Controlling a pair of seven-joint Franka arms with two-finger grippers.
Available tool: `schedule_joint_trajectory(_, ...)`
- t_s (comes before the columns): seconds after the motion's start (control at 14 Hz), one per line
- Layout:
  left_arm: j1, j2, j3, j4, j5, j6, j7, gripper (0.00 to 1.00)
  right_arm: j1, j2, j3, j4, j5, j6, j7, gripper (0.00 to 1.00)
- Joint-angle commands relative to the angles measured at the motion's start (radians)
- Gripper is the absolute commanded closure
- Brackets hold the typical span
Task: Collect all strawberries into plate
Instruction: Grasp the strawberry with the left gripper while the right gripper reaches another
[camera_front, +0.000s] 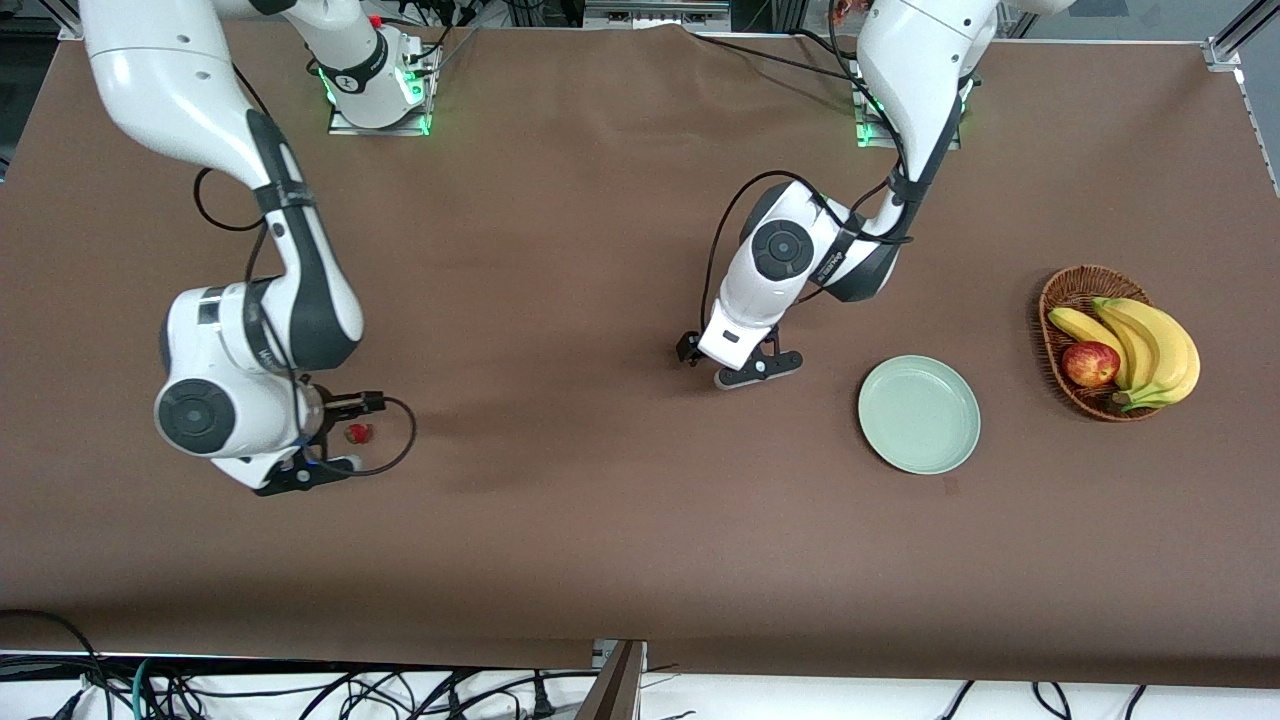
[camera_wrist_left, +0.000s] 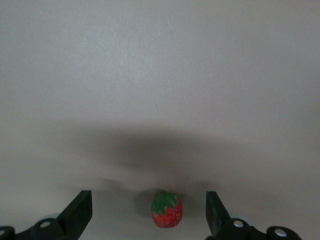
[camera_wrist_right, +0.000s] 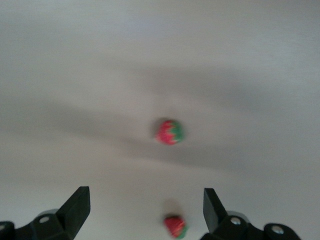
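Observation:
My left gripper needs to go lower before it closes on the strawberry, because the strawberry sits small below the gripper's fingers in the left wrist view.
The pale green plate (camera_front: 918, 413) lies empty toward the left arm's end of the table. My left gripper (camera_front: 745, 365) hangs open beside the plate, toward the table's middle. In the left wrist view, one strawberry (camera_wrist_left: 167, 210) lies on the table between its open fingers (camera_wrist_left: 80, 207). It is hidden under the hand in the front view. My right gripper (camera_front: 305, 455) is open, low over the right arm's end. One strawberry (camera_front: 358, 433) shows beside it. The right wrist view shows two strawberries, one (camera_wrist_right: 175, 226) near the fingers (camera_wrist_right: 77, 202) and another (camera_wrist_right: 170, 131) farther out.
A brown wicker basket (camera_front: 1062, 290) with bananas (camera_front: 1150, 345) and a red apple (camera_front: 1090, 363) stands beside the plate at the left arm's end. The brown cloth ends at the table's front edge, with cables below it.

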Motion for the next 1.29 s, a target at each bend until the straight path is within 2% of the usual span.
schedule_joint_trajectory(0.0, -0.019, 0.02, 0.007, 0.019, 0.021, 0.002, -0.026, 0.01, -0.028, 0.002, 0.009, -0.068, 0.013, 0.083, -0.023, 0.0)
schedule_joint_trajectory(0.21, -0.032, 0.04, 0.007, 0.024, 0.022, 0.002, -0.025, 0.11, -0.026, 0.004, 0.009, -0.152, 0.013, 0.217, 0.017, 0.0)
schedule_joint_trajectory(0.29, -0.035, 0.053, 0.007, 0.027, 0.022, 0.002, -0.025, 0.12, -0.025, 0.004, 0.009, -0.171, 0.013, 0.249, 0.034, 0.0)
schedule_joint_trajectory(0.43, -0.044, 0.058, 0.007, 0.031, 0.022, 0.004, -0.023, 0.13, -0.021, 0.015, 0.011, -0.177, 0.015, 0.268, 0.051, 0.0)
schedule_joint_trajectory(0.57, -0.046, 0.07, 0.007, 0.034, 0.022, 0.004, -0.017, 0.23, -0.026, 0.018, 0.011, -0.183, 0.015, 0.275, 0.051, 0.0)
schedule_joint_trajectory(0.79, -0.047, 0.079, 0.004, 0.042, 0.022, 0.004, -0.017, 0.23, -0.026, 0.019, 0.011, -0.209, 0.015, 0.323, 0.051, 0.0)
schedule_joint_trajectory(1.0, -0.044, 0.087, -0.014, 0.048, 0.022, 0.004, -0.015, 0.43, -0.029, 0.018, 0.011, -0.209, 0.015, 0.331, 0.051, 0.01)
schedule_joint_trajectory(1.07, -0.044, 0.09, -0.016, 0.05, 0.022, 0.004, -0.014, 0.56, -0.029, 0.018, 0.011, -0.209, 0.015, 0.34, 0.051, 0.02)
schedule_joint_trajectory(1.22, -0.044, 0.092, -0.017, 0.051, 0.022, 0.002, -0.012, 0.76, -0.029, 0.021, 0.011, -0.209, 0.015, 0.344, 0.051, 0.11)
